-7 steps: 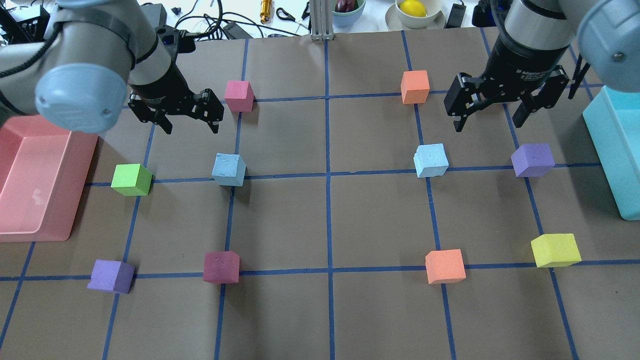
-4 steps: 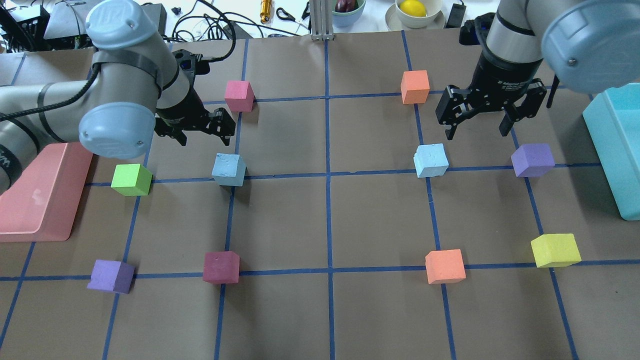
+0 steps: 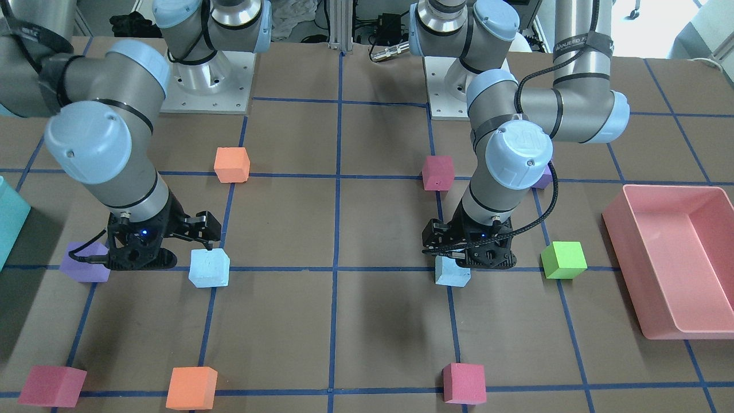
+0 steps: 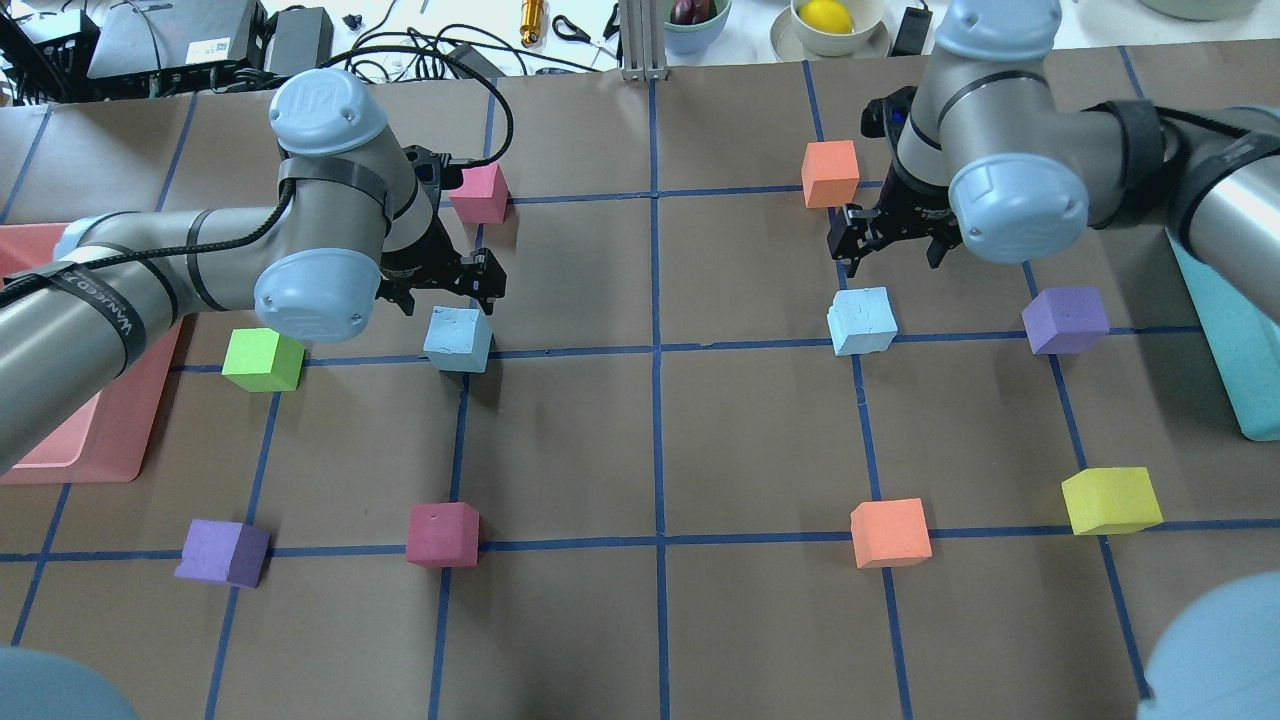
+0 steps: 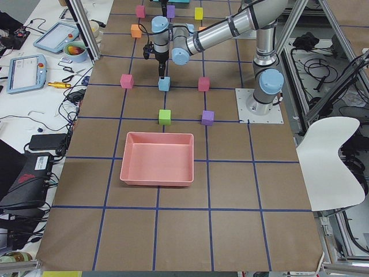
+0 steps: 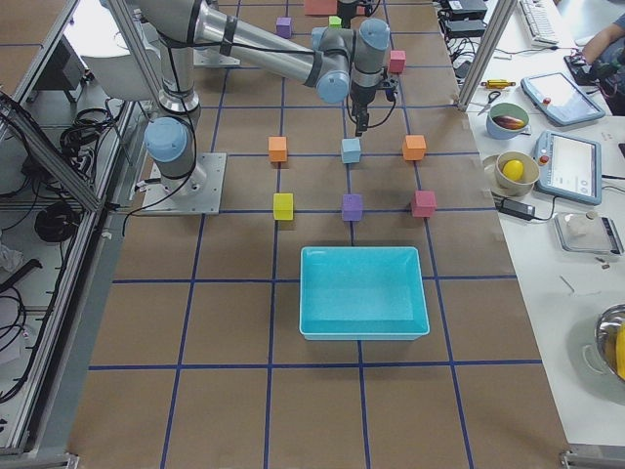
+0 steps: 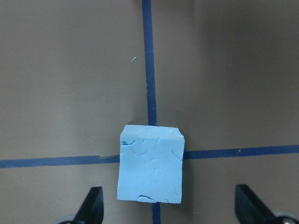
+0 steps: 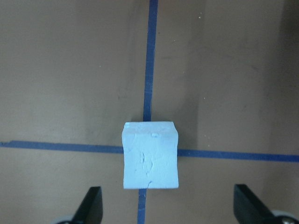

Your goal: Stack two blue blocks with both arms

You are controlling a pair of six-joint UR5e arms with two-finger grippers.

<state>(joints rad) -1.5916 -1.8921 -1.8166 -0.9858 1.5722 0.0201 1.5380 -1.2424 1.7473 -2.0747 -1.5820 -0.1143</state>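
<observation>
My right gripper grabs the pale blue block by its two opposite sides next, for stacking.
Two pale blue blocks lie on tape crossings. The left blue block (image 4: 458,340) also shows in the front view (image 3: 452,272) and the left wrist view (image 7: 150,163). My left gripper (image 4: 447,292) is open, just above and behind it, with its fingertips (image 7: 91,207) wide on either side. The right blue block (image 4: 862,320) also shows in the front view (image 3: 209,268) and the right wrist view (image 8: 150,155). My right gripper (image 4: 890,255) is open, just above and behind it, and holds nothing.
A pink tray (image 4: 60,440) stands at the left edge and a teal bin (image 4: 1220,300) at the right. Near the blue blocks are a green cube (image 4: 262,360), a pink cube (image 4: 478,192), an orange cube (image 4: 830,173) and a purple cube (image 4: 1065,320). Several more cubes lie nearer the front.
Both arms have swung inward and lowered, bringing each open gripper close over its blue block. The blocks have not moved.
</observation>
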